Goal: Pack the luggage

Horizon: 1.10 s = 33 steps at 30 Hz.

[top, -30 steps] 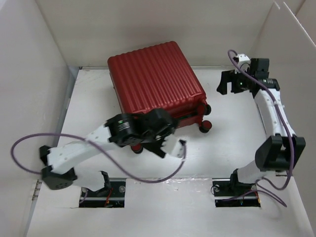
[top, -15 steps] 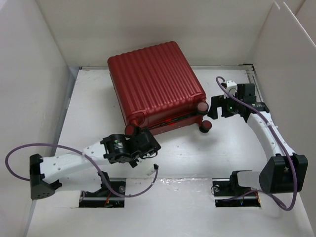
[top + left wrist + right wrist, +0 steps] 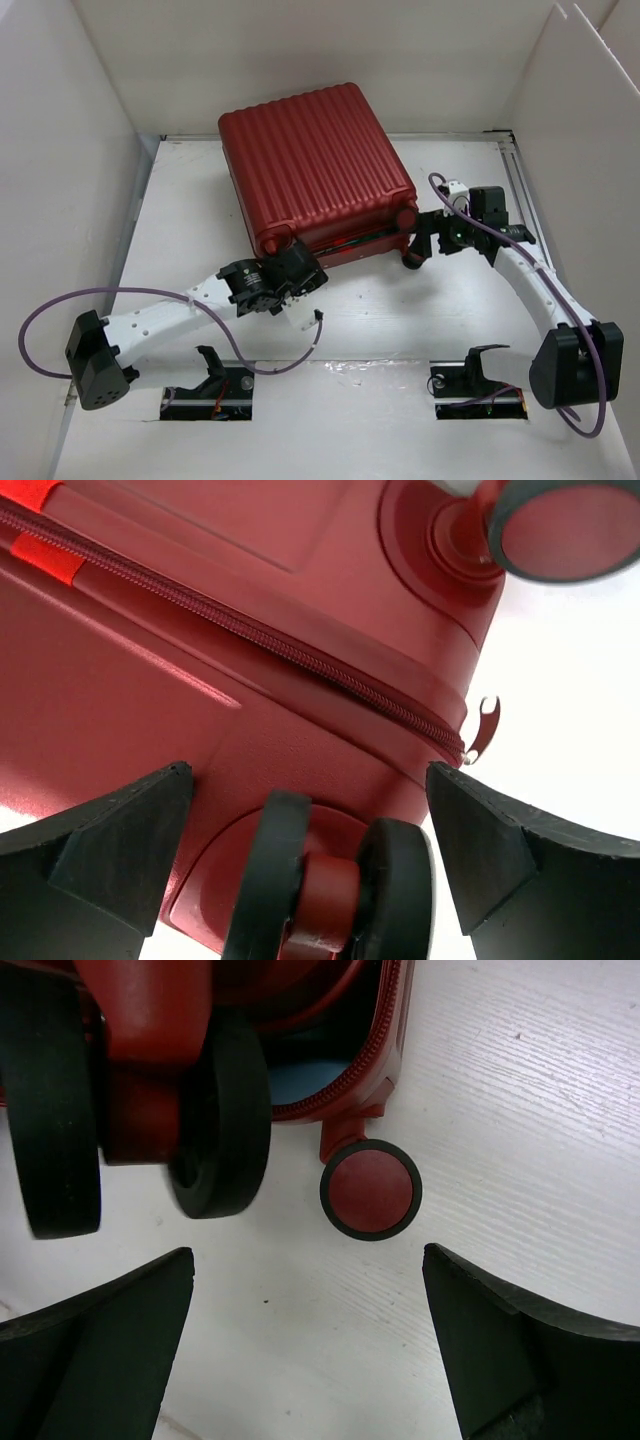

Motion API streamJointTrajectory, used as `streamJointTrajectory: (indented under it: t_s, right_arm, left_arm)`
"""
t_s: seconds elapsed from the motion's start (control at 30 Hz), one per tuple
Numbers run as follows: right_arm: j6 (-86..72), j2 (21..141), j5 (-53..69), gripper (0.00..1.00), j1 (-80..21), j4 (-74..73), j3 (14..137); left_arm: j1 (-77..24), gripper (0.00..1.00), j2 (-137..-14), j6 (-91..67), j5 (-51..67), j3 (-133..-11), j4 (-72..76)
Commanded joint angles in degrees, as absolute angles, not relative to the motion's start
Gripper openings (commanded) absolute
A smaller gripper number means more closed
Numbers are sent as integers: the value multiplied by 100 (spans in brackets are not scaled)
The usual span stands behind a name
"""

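Note:
My left gripper should close on the wheel now. The black twin wheel [image 3: 330, 880] is between my left gripper's fingers, so they would hold the wheel.
The luggage [image 3: 315, 170], a dark-red ribbed suitcase, lies flat at the middle back of the table. Its zip seam [image 3: 300, 655] gapes a little on the right, showing pale blue lining [image 3: 305, 1080]. My left gripper [image 3: 290, 262] is at the near-left corner, open. A black twin wheel [image 3: 330, 880] stands between its spread fingers [image 3: 110, 870], which do not touch it. My right gripper [image 3: 425, 240] is open at the near-right corner, over bare table. A twin wheel [image 3: 140, 1110] and a red-faced wheel [image 3: 370, 1188] lie just ahead of its fingertips [image 3: 520, 1350].
White cardboard walls [image 3: 70, 150] close in the table on the left, back and right. A purple cable [image 3: 60, 300] loops from the left arm; another [image 3: 590, 400] trails along the right arm. A zip pull [image 3: 483, 725] hangs at the suitcase corner.
The left arm has come down to the suitcase's near-left wheel. The right arm has come down and left to the near-right wheels. Both grippers stayed open.

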State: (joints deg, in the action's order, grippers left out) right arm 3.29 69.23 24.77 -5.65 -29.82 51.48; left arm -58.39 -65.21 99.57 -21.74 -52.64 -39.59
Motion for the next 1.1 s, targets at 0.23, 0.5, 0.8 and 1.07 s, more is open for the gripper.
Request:
streamJointTrajectory:
  t_s: [0.23,0.5,0.8,1.07]
  right_arm:
    - [246,6961,2654,100,-519,-2575,5168]
    - [299,7127,2716,100,-466,-2506,5221]
    - [-1054,6557,2938,100,791,-1354,4035]
    - [-1055,7820,2970,100,853,-774,4340]
  left_arm:
    - [-5511,56,-6434,10521,-3392,-5572,-4175]
    - [-5511,0,-6819,9102,-2727,-6537,-4297]
    - [-5511,0,-8129,6296,-715,-8683,-5906]
    - [-6125,0,-8699,4978,359,-8718,-5555]
